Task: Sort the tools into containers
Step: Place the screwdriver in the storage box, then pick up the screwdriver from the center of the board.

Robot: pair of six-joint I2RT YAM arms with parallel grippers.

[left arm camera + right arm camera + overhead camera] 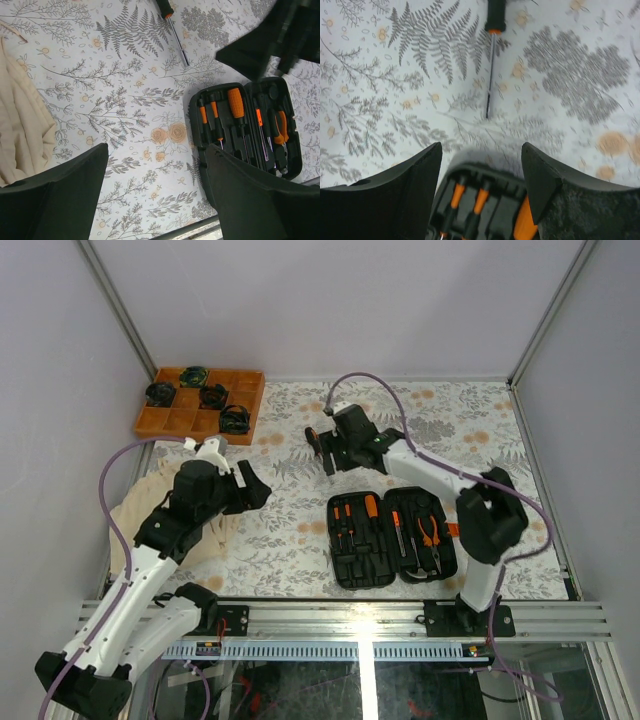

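The robot's right gripper needs to take hold of the loose orange-and-black screwdriver by its neck (495, 24) next, so that the screwdriver's handle stays free to be held out to the left gripper.
The black tool case (345, 575) lies open at the front centre, with orange-handled screwdrivers (355, 512) in its left half and pliers (430, 532) in its right half. One loose screwdriver (491, 65) lies on the floral cloth beyond the case; it also shows in the left wrist view (175, 35). My right gripper (325, 450) is open and empty; in its wrist view the right gripper (481, 150) hovers over the case's far edge (485, 172), short of the loose screwdriver. My left gripper (255, 485) is open and empty, left of the case (196, 125).
An orange gridded tray (200, 403) with round black-green coiled items stands at the back left. A cream cloth (150, 500) lies bunched under the left arm. The metal rail (360, 615) runs along the table's front edge.
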